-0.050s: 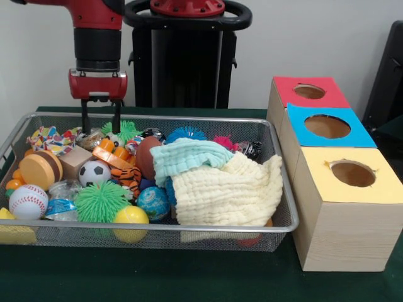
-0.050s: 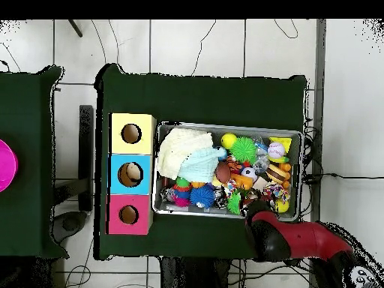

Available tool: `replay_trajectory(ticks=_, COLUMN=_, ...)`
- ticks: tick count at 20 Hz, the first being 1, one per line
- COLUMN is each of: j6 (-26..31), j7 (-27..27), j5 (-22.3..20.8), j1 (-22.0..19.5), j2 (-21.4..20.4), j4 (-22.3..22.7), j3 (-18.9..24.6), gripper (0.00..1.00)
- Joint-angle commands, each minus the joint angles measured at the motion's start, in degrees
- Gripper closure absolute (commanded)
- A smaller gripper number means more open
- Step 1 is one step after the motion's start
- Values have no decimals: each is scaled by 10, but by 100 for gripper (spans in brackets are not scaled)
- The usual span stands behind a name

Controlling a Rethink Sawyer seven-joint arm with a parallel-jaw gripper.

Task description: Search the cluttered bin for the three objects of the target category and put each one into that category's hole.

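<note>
I'll next grab the multicoloured spotted sheet by its crumpled folds to search the cluttered bin.
A wire bin holds several toys. Among them are a baseball, a soccer ball, a green spiky ball, a yellow ball, a blue globe ball and a brown football. A cream cloth and a mint cloth cover the bin's right half. My gripper hangs open over the bin's back left corner. Its tips sit just above the toys and hold nothing. In the overhead view the arm's head hides the fingers.
Right of the bin stand three wooden boxes with round holes, topped red, blue and yellow. From above, a pale object shows inside the blue box's hole. A wooden block and a striped tiger toy lie near my gripper.
</note>
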Motion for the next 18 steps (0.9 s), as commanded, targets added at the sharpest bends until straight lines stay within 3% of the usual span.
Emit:
replay_trajectory(ticks=1, j6=54, j7=22, j5=-56, j1=63, j2=7, j4=-116, j3=-79, gripper=0)
replay_trajectory(ticks=7, j6=52, j7=28, j5=-64, j1=99, j2=25, j4=-139, j3=-119, gripper=0)
replay_trajectory(ticks=14, j6=62, j7=19, j5=-49, j1=102, j2=36, j4=-143, j3=-124, gripper=0)
replay_trajectory(ticks=18, j6=76, j7=28, j5=-52, j1=126, j2=59, j4=-161, j3=-156, gripper=0)
